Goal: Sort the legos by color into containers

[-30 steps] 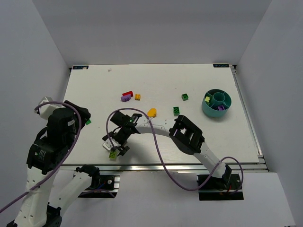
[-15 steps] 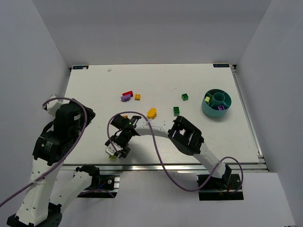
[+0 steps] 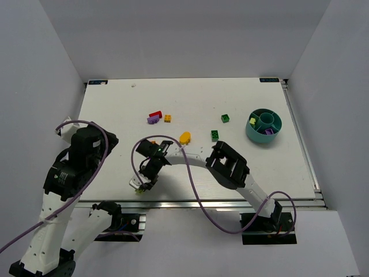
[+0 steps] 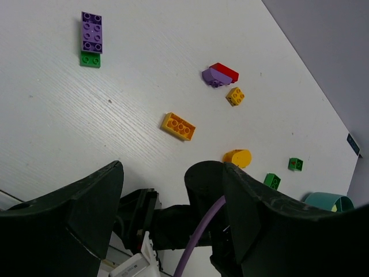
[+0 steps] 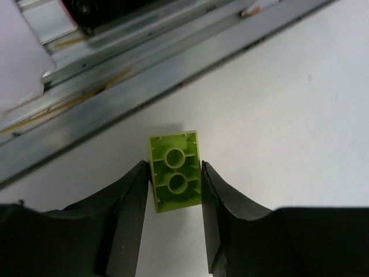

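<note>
My right gripper has both fingers shut against the long sides of the lime brick [image 3: 139, 191] [image 5: 176, 172]. The brick would come up if I lifted my right gripper now.
My right gripper [image 3: 142, 184] is at the near-left of the table, down over an upside-down lime brick [image 5: 174, 178]. Both fingers touch the brick's long sides in the right wrist view, and the brick is held just off the table. My left gripper [image 4: 173, 222] is open and empty, held above the table's left side. A red brick [image 3: 155, 115], a purple brick [image 3: 153, 120], a small orange brick [image 3: 168, 118], an oval orange-yellow piece [image 3: 185, 137] and two green bricks [image 3: 225, 118] [image 3: 214, 135] lie mid-table. The teal bowl [image 3: 252, 135] at the right holds a yellow and a purple brick.
The left wrist view shows a purple brick [image 4: 91, 32] next to a green one [image 4: 90, 59] at far left, and an orange brick [image 4: 178, 126]. The metal rail [image 5: 115, 52] of the table's front edge runs just beyond the lime brick. A purple cable [image 3: 190, 173] loops over the right arm.
My right gripper has moved toward the front edge, come down over the lime brick and closed in on it. My left arm has shifted slightly to the right.
</note>
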